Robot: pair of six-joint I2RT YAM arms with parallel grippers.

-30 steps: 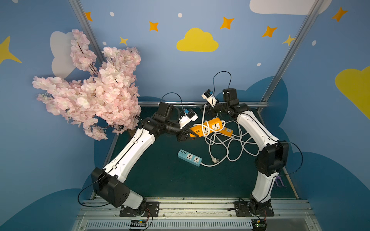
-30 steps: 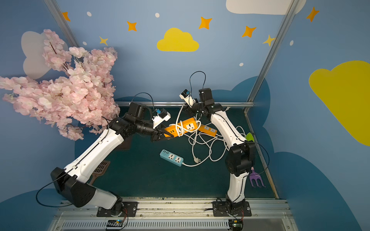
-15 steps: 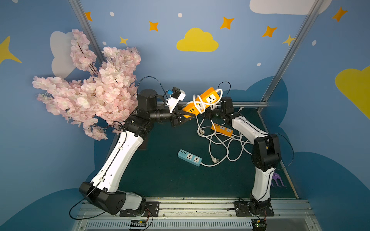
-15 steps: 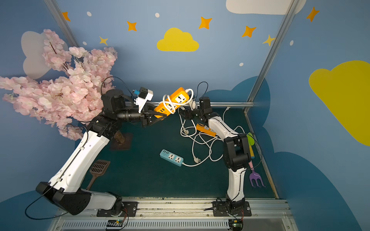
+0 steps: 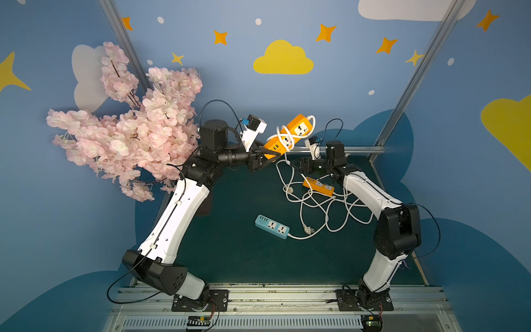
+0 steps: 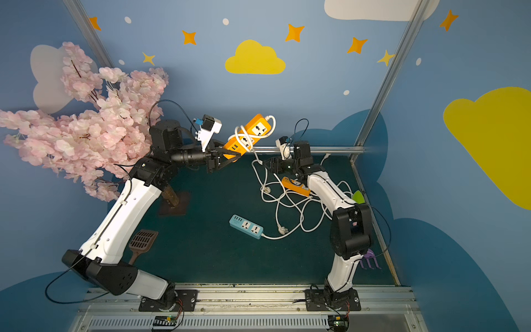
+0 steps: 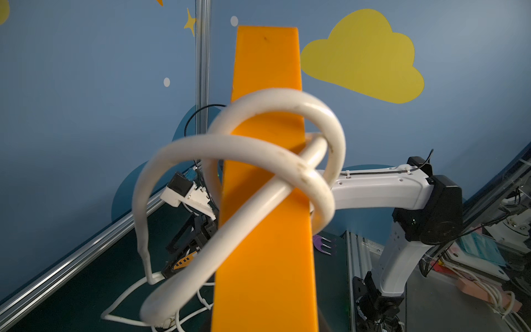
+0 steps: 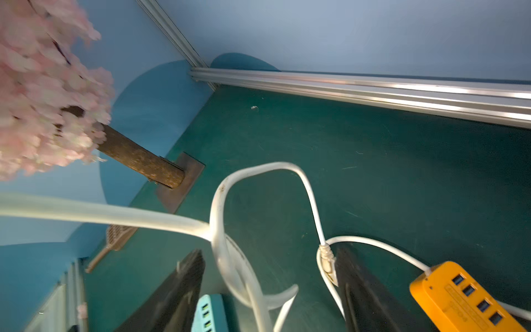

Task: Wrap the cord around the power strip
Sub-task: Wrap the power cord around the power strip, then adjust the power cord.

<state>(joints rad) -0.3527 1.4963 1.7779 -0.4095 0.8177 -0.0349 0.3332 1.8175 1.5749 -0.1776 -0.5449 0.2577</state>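
I should next take hold of the white cord with my right gripper by its hanging part (image 5: 286,157) near the loops, so I can wrap it around the power strip (image 5: 300,126).
An orange power strip (image 5: 300,126) (image 6: 260,126) is lifted off the table at the back, tilted, and my left gripper (image 5: 265,156) (image 6: 227,156) is shut on its lower end. The white cord (image 5: 283,138) (image 7: 258,143) loops loosely round the strip's middle (image 7: 267,258), then hangs down to a tangle on the table. My right gripper (image 5: 296,166) (image 6: 270,165) (image 8: 270,258) is low, to the right of the strip and below it. Its jaws are wide open. The cord (image 8: 227,258) passes loosely between its fingers (image 8: 184,281).
A second orange strip (image 5: 319,185) (image 8: 465,299) and a blue strip (image 5: 271,226) (image 8: 209,313) lie among tangled white cords. A pink blossom tree (image 5: 129,129) fills the back left. A brown scoop (image 6: 142,243) and a purple rake (image 6: 369,258) lie at the table's sides.
My left arm has lifted the orange strip a little higher, toward the back wall. My right gripper has dropped lower, opened, and let go of the cord.
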